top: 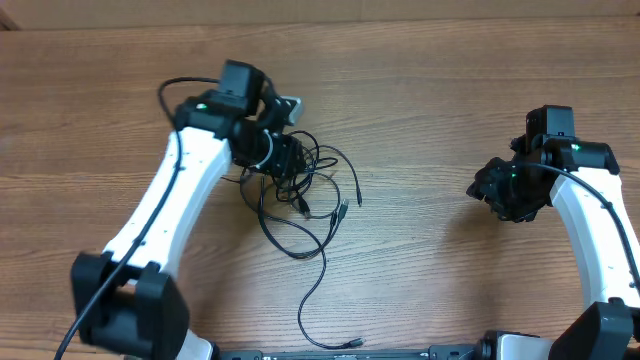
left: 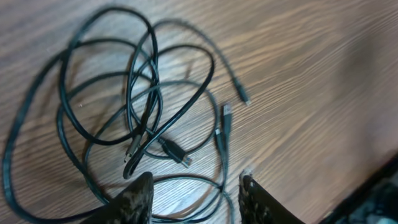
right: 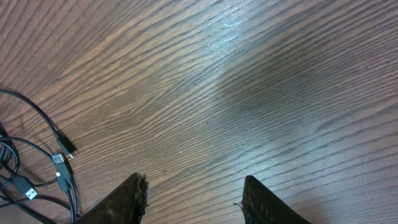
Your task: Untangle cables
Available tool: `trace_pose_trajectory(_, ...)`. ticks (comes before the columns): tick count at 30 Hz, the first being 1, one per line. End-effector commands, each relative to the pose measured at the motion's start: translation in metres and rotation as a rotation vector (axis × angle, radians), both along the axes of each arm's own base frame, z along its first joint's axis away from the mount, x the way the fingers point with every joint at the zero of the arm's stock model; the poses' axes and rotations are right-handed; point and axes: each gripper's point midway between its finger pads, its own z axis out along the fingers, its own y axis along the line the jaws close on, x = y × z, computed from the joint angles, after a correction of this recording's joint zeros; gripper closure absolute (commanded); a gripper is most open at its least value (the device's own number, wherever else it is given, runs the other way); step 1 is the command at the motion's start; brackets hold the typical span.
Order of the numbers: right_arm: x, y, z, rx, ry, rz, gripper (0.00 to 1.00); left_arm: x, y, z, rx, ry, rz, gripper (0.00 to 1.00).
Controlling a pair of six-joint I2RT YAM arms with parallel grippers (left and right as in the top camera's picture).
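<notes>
My left gripper grabs a single cable at its looped bend next, leaving the plug ends free, to untangle it from the others.
The cables are thin black cords tangled in loose loops left of the table's middle, with one strand trailing toward the front edge. In the left wrist view the tangle fills roughly the left half of the frame, with small plug ends near its right side. My left gripper is open, well above the tangle, with cable strands lying on the table below it. My right gripper is open and empty over bare wood at the right. A few cable ends show at the left edge of the right wrist view.
The wooden table runs across the whole view. The left arm's white link lies beside the tangle. The arm bases stand at the front edge.
</notes>
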Motion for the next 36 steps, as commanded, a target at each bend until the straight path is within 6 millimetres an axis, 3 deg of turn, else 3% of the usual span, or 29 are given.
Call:
trace_pose_trajectory(1,0.006,0.001,0.007,0.001,-0.028,0.01,0.51,-0.001,0.005,-0.032,0.136,0.042,0.003,0.55)
trace_pose_trajectory(7,0.006,0.001,0.007,0.001,-0.028,0.01,0.51,-0.001,0.009,-0.064,0.273,0.074,-0.02,0.55)
trace_pose_trajectory(13,0.006,0.001,0.007,0.001,-0.028,0.01,0.51,-0.004,0.005,-0.088,0.301,0.123,-0.039,0.59)
trace_pose_trajectory(16,0.006,0.001,0.007,0.001,-0.028,0.01,0.51,0.0,0.006,-0.09,0.307,0.112,-0.037,0.64)
trace_pose_trajectory(22,0.006,0.001,0.007,0.001,-0.028,0.01,0.51,0.009,0.011,-0.09,0.344,0.073,-0.016,0.62)
trace_pose_trajectory(29,0.006,0.001,0.007,0.001,-0.028,0.01,0.51,0.024,0.004,-0.09,0.319,0.016,-0.01,0.5)
trace_pose_trajectory(36,0.006,0.001,0.007,0.001,-0.027,0.01,0.51,0.018,-0.011,-0.107,0.246,0.082,-0.029,0.66)
